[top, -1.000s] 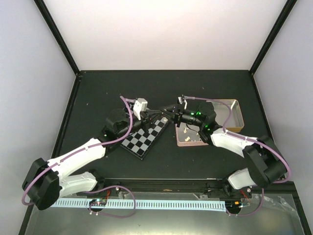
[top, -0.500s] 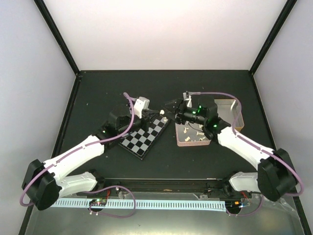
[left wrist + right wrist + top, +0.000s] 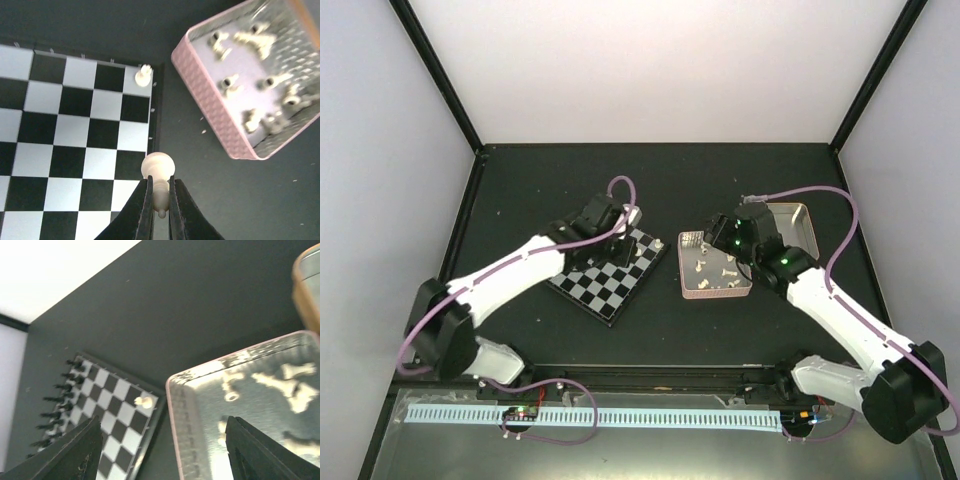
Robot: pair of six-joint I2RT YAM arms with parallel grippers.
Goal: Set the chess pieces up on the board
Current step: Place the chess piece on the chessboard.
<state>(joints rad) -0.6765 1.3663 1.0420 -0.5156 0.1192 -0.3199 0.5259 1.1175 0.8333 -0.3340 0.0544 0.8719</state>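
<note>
The cream-white chess piece is well above the board's edge and would topple if I opened now. I should first lower it about 10 cm and move it about 3 cm outward, toward a square's middle, with my left gripper.
My left gripper is shut on a cream-white chess piece, its round base pointing away from the fingers. It hangs over the right edge of the board. One white piece stands on the board's far right corner square. Several more white pieces lie in the pink tin. My right gripper is open and empty above the pink tin's left end. From above, the left gripper is over the board and the right gripper over the tin.
A gold tin lies right of the pink one, behind my right wrist. Several tiny black figures line the board's far left side in the right wrist view. Board and tin sit close together with a narrow dark gap between them.
The two grippers met between board and tin. The right one opened, let go of the white piece and drew back over the pink tin. The left carried the piece over the board's edge.
</note>
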